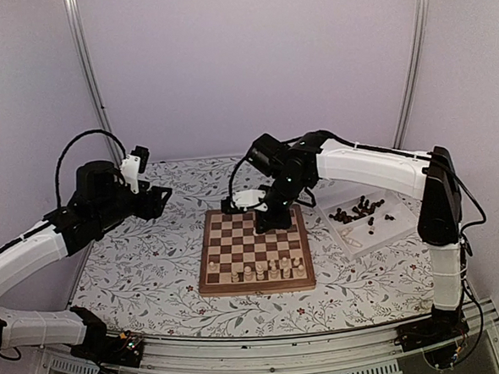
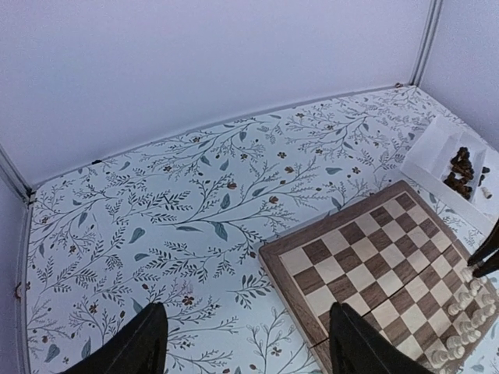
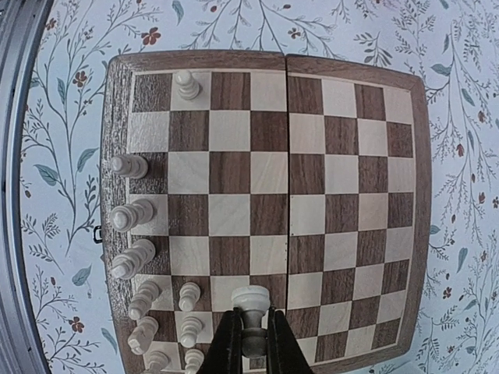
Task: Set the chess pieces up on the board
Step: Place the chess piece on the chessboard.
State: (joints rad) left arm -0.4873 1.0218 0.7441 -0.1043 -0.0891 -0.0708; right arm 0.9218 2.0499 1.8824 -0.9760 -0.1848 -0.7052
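My right gripper should lower the cream piece before letting go, because its base is above the board's squares and the piece would fall if I opened now.
The board (image 1: 236, 239) lies mid-table with several cream chess pieces (image 1: 267, 271) standing along its near edge. My right gripper (image 1: 269, 222) hovers over the board's far half. In the right wrist view my right gripper (image 3: 251, 321) is shut on the stem of a cream piece (image 3: 252, 298), above the board (image 3: 343, 195) and beside the set cream pieces (image 3: 129, 214). One lone cream piece (image 3: 185, 82) stands at the near left corner. My left gripper (image 1: 163, 195) is raised left of the board; its fingers (image 2: 144, 343) stand wide apart, open and empty.
A white tray (image 1: 394, 202) right of the board holds several dark brown pieces (image 1: 359, 207) and a few cream ones (image 1: 347, 232). In the left wrist view the tray (image 2: 437, 148) lies beyond the board (image 2: 351, 257). A floral cloth (image 1: 144, 270) covers the table, enclosed by pale walls.
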